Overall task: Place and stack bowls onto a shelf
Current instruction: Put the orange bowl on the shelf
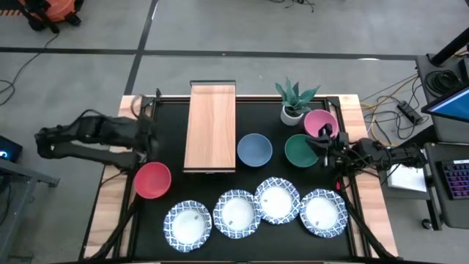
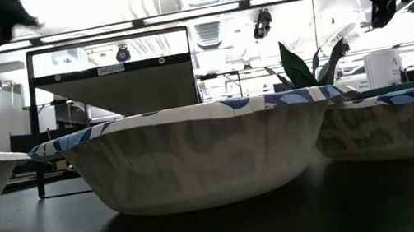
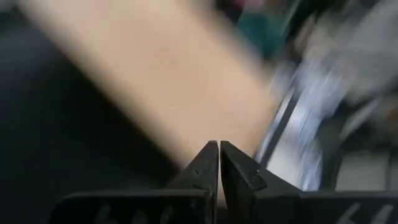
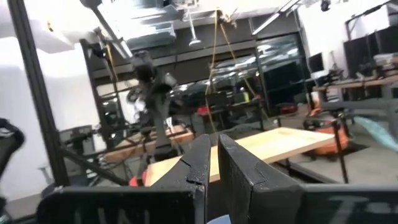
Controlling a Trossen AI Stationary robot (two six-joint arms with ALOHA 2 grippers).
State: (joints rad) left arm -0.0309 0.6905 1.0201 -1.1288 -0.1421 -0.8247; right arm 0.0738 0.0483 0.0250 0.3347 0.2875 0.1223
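I will grab the red bowl by its rim (image 1: 166, 191) with my left gripper next. Then I can set it upright on the shelf (image 1: 210, 126).
The light-wood shelf (image 1: 210, 126) lies lengthwise on the black table. The red bowl (image 1: 152, 180) stands near the left edge, and the blue bowl (image 1: 254, 149) and green bowl (image 1: 299, 150) stand right of the shelf. The pink bowl (image 1: 320, 122) sits beside the plant pot. Several white dishes with blue rims (image 1: 236, 213) stand in a row along the near edge. My left gripper (image 1: 146, 138) is shut (image 3: 219, 155) beside the shelf's left side, above the red bowl's far side. My right gripper (image 1: 323, 147) is shut (image 4: 214, 152), raised near the green and pink bowls.
A white plant pot with a green plant (image 1: 293, 110) stands at the far right of the table. In the low view the dishes (image 2: 197, 155) fill the foreground. Bare black tabletop (image 1: 168, 125) lies between the left arm and the shelf.
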